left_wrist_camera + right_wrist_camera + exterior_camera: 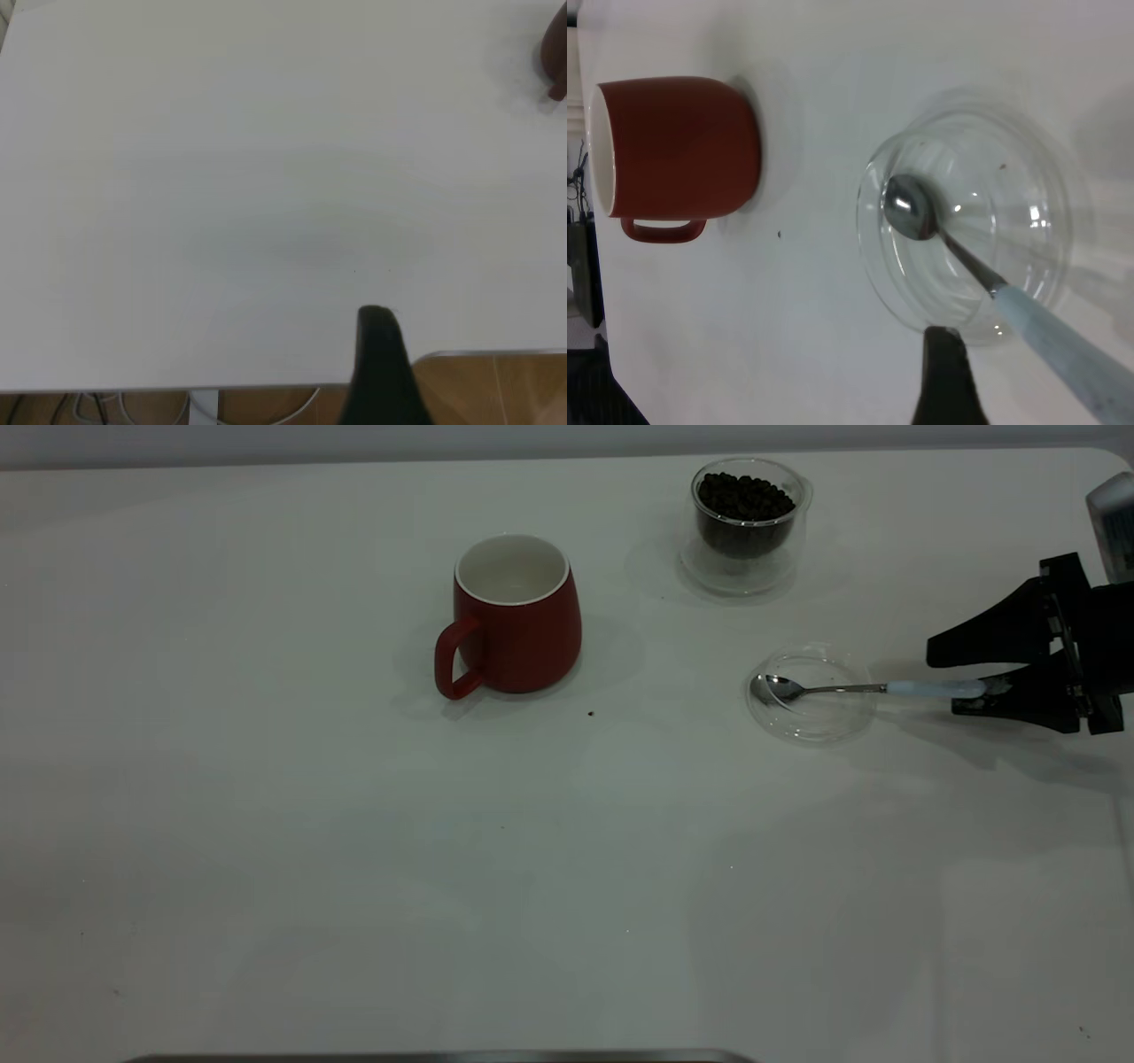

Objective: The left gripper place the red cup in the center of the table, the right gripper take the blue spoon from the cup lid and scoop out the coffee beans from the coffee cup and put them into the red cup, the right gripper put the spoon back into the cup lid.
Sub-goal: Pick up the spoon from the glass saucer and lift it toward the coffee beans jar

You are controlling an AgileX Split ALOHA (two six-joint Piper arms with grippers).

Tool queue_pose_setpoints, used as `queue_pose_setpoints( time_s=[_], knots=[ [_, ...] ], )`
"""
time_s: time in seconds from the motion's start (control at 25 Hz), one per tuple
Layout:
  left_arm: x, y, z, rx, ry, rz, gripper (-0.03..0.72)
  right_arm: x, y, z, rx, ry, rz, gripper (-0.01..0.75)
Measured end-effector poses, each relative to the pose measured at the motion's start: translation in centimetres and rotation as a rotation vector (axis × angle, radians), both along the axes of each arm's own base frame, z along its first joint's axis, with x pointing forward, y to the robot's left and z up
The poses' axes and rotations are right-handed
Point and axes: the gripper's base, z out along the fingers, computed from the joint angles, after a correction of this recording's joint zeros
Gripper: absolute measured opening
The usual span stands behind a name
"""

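The fingertips of my right gripper reach down on both sides of the handle, so it is ready and needs to close on the spoon's blue handle (pixel 935 689) (pixel 1067 350).
The red cup (pixel 518 615) stands upright and empty near the middle of the table (pixel 354 868), its handle toward the front left. It also shows in the right wrist view (pixel 682 146). The coffee cup (pixel 744 558) holds coffee beans (pixel 744 496) at the back right. The blue spoon (pixel 833 688) lies with its bowl in the cup lid (pixel 824 722) and its handle pointing right. My right gripper (pixel 946 684) is open, with its fingers on either side of the handle's end. My left gripper (pixel 434 376) is empty, over the table's near edge.
A small dark speck (pixel 591 713) lies on the table in front of the red cup. The left wrist view shows the table's edge with wooden floor (pixel 496 390) and cables below, and the red cup (pixel 555 53) at the frame's edge.
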Motion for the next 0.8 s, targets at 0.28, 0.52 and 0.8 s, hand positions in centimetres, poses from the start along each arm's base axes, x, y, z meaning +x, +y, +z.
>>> queue_pose_setpoints(
  time_s=[0.28, 0.52, 0.8],
  knots=[
    [0.0, 0.0, 0.0, 0.0, 0.0, 0.0, 0.586, -0.02, 0.13, 0.16, 0.027, 0.008, -0.003, 0.468],
    [0.0, 0.01, 0.0, 0.001, 0.0, 0.001, 0.586, -0.16, 0.2, 0.19, 0.04, 0.033, -0.002, 0.36],
    [0.0, 0.01, 0.0, 0.001, 0.0, 0.001, 0.586, -0.22, 0.24, 0.21, 0.045, 0.039, 0.003, 0.271]
  ],
)
